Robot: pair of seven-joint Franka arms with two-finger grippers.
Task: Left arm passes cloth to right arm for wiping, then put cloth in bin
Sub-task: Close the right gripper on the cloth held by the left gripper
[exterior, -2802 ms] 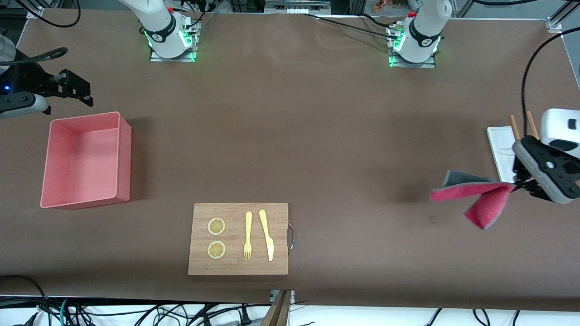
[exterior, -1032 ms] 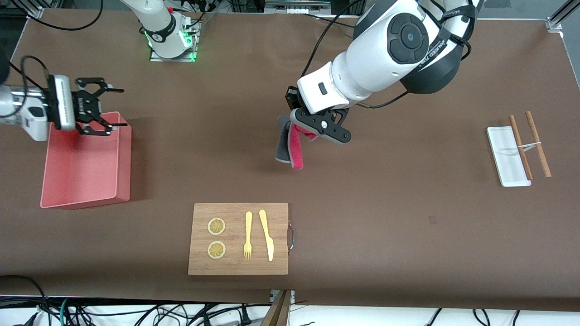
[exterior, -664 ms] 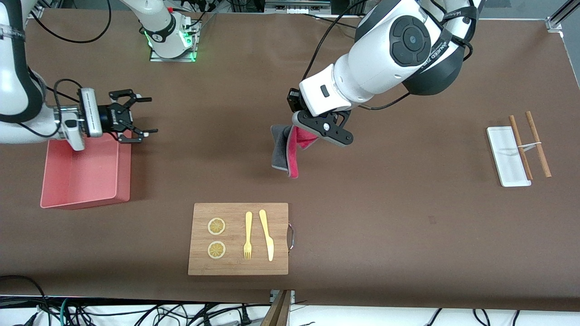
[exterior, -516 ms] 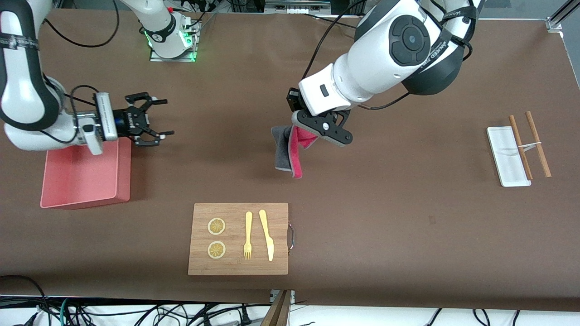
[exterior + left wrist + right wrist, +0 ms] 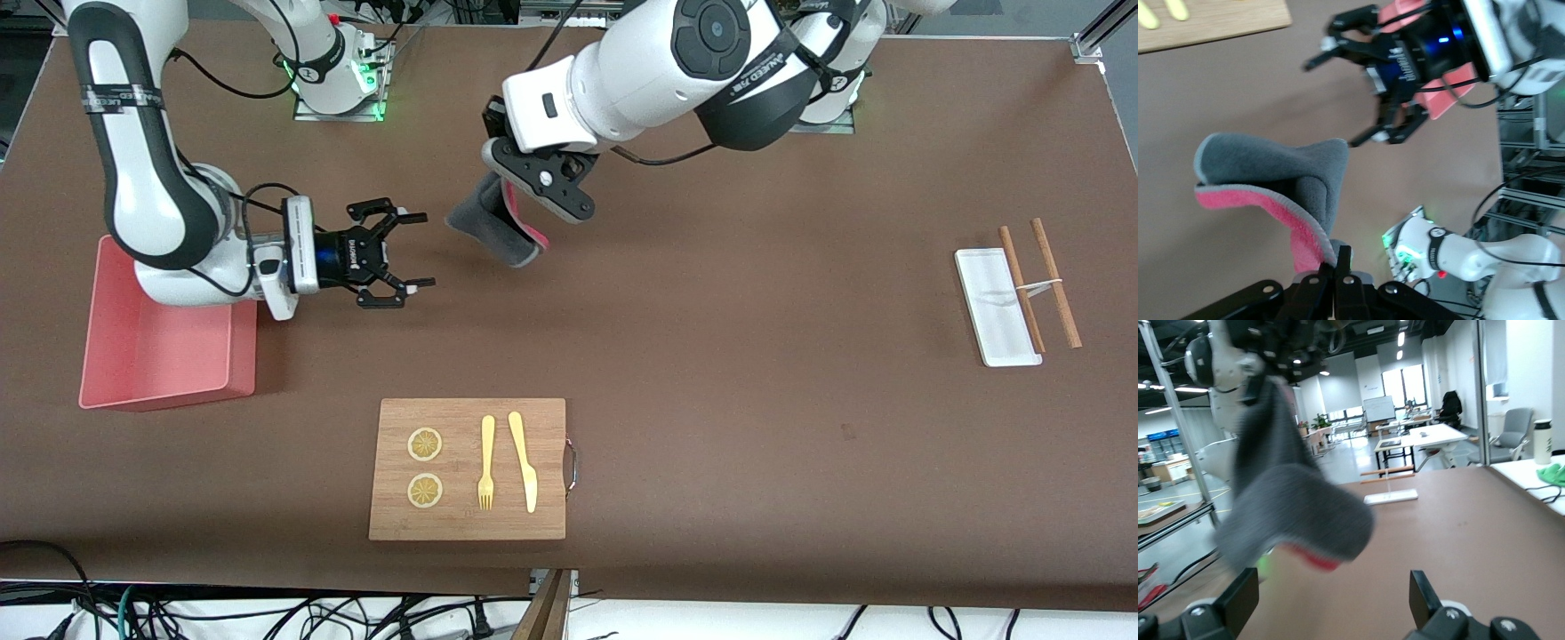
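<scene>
My right gripper grabs the cloth by its loose hanging end (image 5: 519, 252) (image 5: 1331, 537) next, to take over the wiping before the cloth goes in the pink bin.
The cloth (image 5: 492, 229), dark grey outside and pinkish-red inside, hangs folded from my left gripper (image 5: 518, 197), which is shut on its upper edge over the bare table between the two bases. In the left wrist view the cloth (image 5: 1275, 175) droops from the closed fingertips (image 5: 1343, 261). My right gripper (image 5: 420, 250) is open and empty, level with the cloth and pointing at it, a short gap away. In the right wrist view the cloth (image 5: 1288, 513) hangs just ahead of the spread fingers (image 5: 1421, 592). The pink bin (image 5: 116, 391) stands at the right arm's end of the table, partly under the right arm.
A wooden board (image 5: 467, 520) with two lemon slices, a yellow fork and a knife lies near the front camera. A small white stand (image 5: 982, 293) with two wooden bars on a post sits at the left arm's end of the table.
My left gripper carried the cloth from the left arm's end to mid-table, then toward the right arm. My right gripper moved from over the bin toward the cloth, staying open.
</scene>
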